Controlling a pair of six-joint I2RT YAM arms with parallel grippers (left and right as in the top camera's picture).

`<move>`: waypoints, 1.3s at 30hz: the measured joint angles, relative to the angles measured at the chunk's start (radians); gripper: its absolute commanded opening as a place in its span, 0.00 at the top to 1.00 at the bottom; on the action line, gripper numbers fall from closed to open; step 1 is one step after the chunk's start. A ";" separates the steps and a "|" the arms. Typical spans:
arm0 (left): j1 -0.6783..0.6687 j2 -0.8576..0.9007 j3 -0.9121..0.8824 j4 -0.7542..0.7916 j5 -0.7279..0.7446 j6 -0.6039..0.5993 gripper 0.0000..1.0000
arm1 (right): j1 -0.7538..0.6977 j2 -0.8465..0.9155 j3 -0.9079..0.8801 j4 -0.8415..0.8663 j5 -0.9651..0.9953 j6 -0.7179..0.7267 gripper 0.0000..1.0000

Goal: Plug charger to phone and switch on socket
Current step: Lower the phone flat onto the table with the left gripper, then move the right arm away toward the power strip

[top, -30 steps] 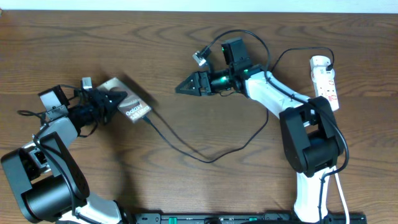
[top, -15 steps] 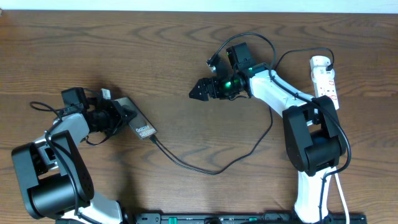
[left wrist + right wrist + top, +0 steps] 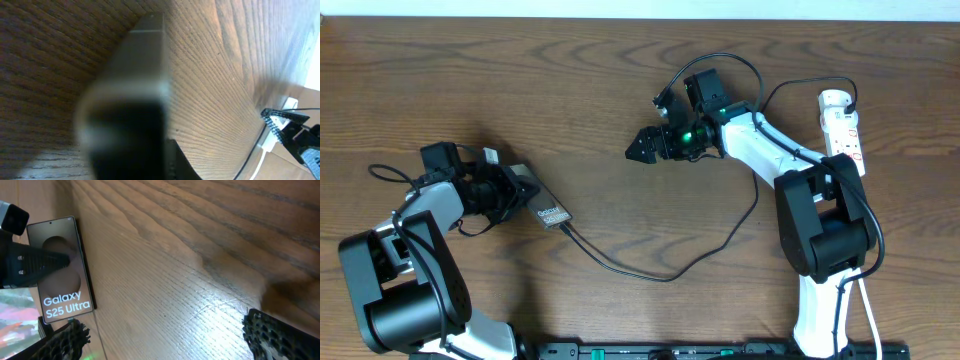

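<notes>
My left gripper needs to let go of the phone now, because the phone's printed end is low against the tabletop, where its black cable lies flat.
The phone (image 3: 548, 209) lies at the left, its "Galaxy" print facing up. My left gripper (image 3: 513, 190) is shut on its left end. In the left wrist view the phone's grey edge (image 3: 145, 65) stands in the left half of the frame, blurred, with the gripper (image 3: 125, 142) dark beneath. The charger (image 3: 665, 277), a thin black cable, runs from the phone's lower right end across the table toward the socket (image 3: 842, 125) at the far right. My right gripper (image 3: 645, 147) is open and empty at mid-table. In the right wrist view its fingers (image 3: 170, 340) are spread, with the phone (image 3: 62, 287) beyond.
The charger cable passes under my right arm toward the back of the table (image 3: 720, 62). The socket's white cord (image 3: 870, 310) runs down beside the right arm's base. The table's front edge holds a black rail (image 3: 720, 350).
My left gripper has drawn the phone down and a little right, turning it, and the cable end came along. My right gripper moved slightly right, then held still.
</notes>
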State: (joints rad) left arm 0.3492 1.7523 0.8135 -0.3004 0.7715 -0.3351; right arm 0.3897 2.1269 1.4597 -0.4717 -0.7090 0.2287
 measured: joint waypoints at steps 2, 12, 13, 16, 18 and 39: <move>0.000 0.000 0.000 -0.002 -0.023 0.002 0.73 | 0.000 0.000 0.000 0.000 0.000 0.000 0.01; 0.000 -0.003 0.001 -0.002 -0.040 0.018 0.60 | 0.000 0.000 0.000 0.000 0.003 -0.002 0.01; 0.000 -0.005 0.001 -0.003 -0.040 0.019 0.57 | 0.000 0.000 0.000 0.000 0.003 -0.002 0.01; 0.000 -0.010 0.004 -0.008 -0.037 0.020 0.48 | 0.000 0.000 0.000 0.000 0.003 -0.003 0.01; 0.000 -0.013 0.006 -0.011 -0.034 0.018 0.47 | 0.000 0.000 0.000 -0.001 0.003 -0.003 0.01; -0.004 -0.034 0.036 -0.074 -0.055 -0.013 0.15 | 0.000 0.000 0.000 -0.003 0.003 -0.003 0.01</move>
State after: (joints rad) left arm 0.3450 1.7184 0.8494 -0.3748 0.7170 -0.3481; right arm 0.3901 2.1269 1.4597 -0.4751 -0.7063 0.2260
